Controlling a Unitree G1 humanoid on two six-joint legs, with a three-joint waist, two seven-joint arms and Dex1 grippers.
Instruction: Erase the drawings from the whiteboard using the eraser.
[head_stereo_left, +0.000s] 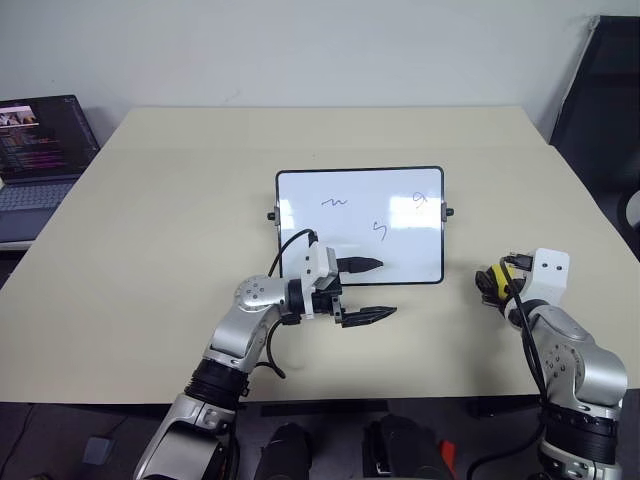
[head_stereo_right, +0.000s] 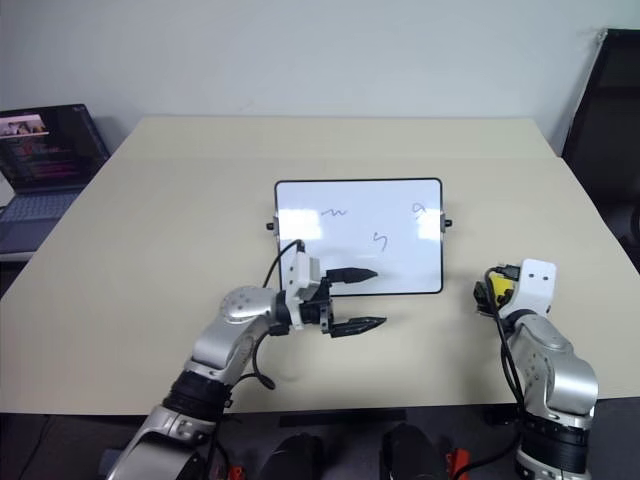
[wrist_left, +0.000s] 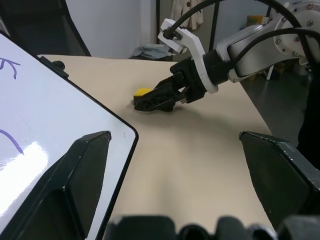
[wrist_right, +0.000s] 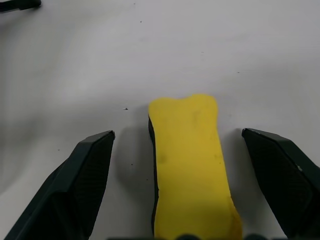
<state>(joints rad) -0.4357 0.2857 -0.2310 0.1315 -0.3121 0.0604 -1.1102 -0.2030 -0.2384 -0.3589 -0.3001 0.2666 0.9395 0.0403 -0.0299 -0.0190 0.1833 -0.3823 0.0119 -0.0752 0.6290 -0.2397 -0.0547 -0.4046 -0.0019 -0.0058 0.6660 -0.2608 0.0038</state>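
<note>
The fingers of my right gripper are beside the yellow eraser's long sides, close to the table, so it is time to close them on the eraser.
The whiteboard (head_stereo_left: 400, 258) stands at the table's middle, with three small dark drawings on it: one at the upper left (head_stereo_left: 334, 202), one in the centre (head_stereo_left: 379, 231) and one at the upper right (head_stereo_left: 421, 200). My left gripper (head_stereo_left: 375, 290) hovers open at the board's near edge, pointing right, one finger over the board and one over the table. The yellow eraser (wrist_right: 192, 165) lies on the table to the right of the board. My right gripper (wrist_right: 177, 134) stands open around it, a finger on each side, neither touching it. The left wrist view has the eraser (wrist_left: 142, 92) under that gripper (wrist_left: 155, 101).
An open laptop (head_stereo_left: 40, 150) sits off the table's far left corner. A black chair (head_stereo_left: 600, 100) stands at the far right. The beige table (head_stereo_left: 180, 200) reaches well beyond the board on every side.
</note>
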